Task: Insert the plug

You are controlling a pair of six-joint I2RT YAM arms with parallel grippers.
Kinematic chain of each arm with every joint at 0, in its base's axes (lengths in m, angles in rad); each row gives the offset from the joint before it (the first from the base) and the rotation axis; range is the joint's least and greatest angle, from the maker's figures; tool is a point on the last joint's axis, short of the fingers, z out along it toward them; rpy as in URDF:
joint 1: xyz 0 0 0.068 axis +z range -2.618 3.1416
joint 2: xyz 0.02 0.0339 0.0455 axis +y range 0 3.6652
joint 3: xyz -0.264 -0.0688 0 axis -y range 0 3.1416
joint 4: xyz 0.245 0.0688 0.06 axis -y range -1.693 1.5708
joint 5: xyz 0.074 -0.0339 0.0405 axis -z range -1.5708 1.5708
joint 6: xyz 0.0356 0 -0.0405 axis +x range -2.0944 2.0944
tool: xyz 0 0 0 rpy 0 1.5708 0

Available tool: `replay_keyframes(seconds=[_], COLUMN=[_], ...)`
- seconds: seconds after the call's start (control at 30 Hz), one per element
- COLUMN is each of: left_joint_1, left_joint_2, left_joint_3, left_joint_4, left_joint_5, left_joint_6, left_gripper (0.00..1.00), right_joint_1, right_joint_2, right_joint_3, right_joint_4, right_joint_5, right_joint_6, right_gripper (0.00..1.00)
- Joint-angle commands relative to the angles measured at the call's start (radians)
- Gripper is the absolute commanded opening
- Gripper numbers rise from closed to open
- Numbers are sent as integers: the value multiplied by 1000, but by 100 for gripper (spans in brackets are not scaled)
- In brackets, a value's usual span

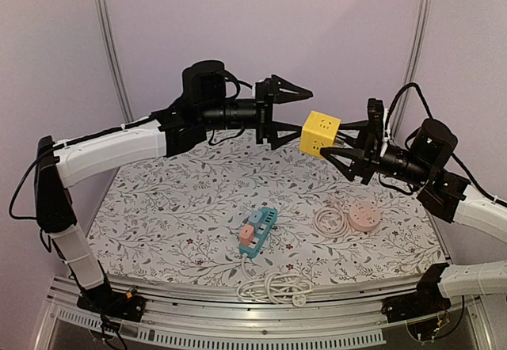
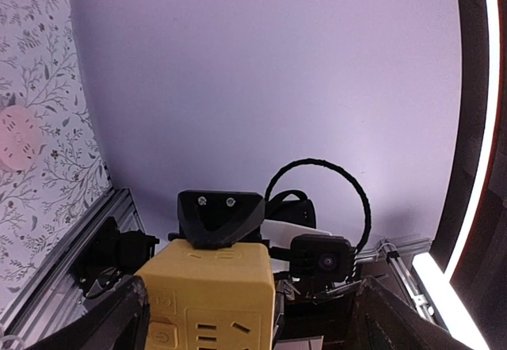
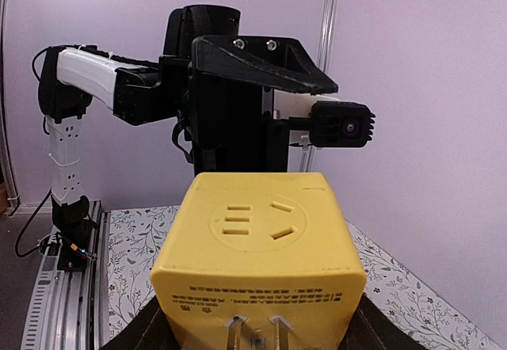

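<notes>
The yellow cube plug has its metal prongs at one end. My left gripper will next grab the plug's sides from the opposite end, leaving the prongs free so it can insert the plug.
The plug is a yellow cube adapter (image 1: pixel 320 131) held up in the air over the far side of the table. My right gripper (image 1: pixel 338 147) is shut on it from the right. In the right wrist view the cube (image 3: pixel 261 239) fills the lower middle, with its two metal prongs (image 3: pixel 255 336) pointing at the camera and a socket face on top. My left gripper (image 1: pixel 290 117) faces it from the left, open, with its fingers apart from the cube. From the left wrist, the cube (image 2: pixel 207 294) sits low between the spread fingers (image 2: pixel 119 318).
A teal power strip with pink and blue blocks (image 1: pixel 258 230) lies mid-table, its white cable (image 1: pixel 273 287) bundled at the near edge. A pink round socket (image 1: pixel 364 217) and a coiled cord (image 1: pixel 329 220) lie to the right. Purple walls enclose the floral tablecloth (image 1: pixel 174 207).
</notes>
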Motion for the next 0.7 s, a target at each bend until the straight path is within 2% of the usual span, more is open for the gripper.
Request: replay_keyframes(seconds=[0.0,0.13,0.27,0.67], left_joint_1=[-28,-16,26,4], left_joint_2=[34,31,-4,16], left_joint_3=[5,-8,-57,17], left_joint_4=[-76,-112,-138,-157], left_joint_5=[100,79,31,160], left_joint_6=[39,62,73,100], left_gripper=[92,96,94,90], right_joint_1=[9,9,9,9], right_joint_2=[1,-1,-10,40], right_joint_3=[8,9,6,31], right_joint_4=[75,68,45,44], right_joint_5=[-37,-37,-32,-81], right_joint_6=[-22,-33,-47,-83], right_gripper=[34,34,34,34])
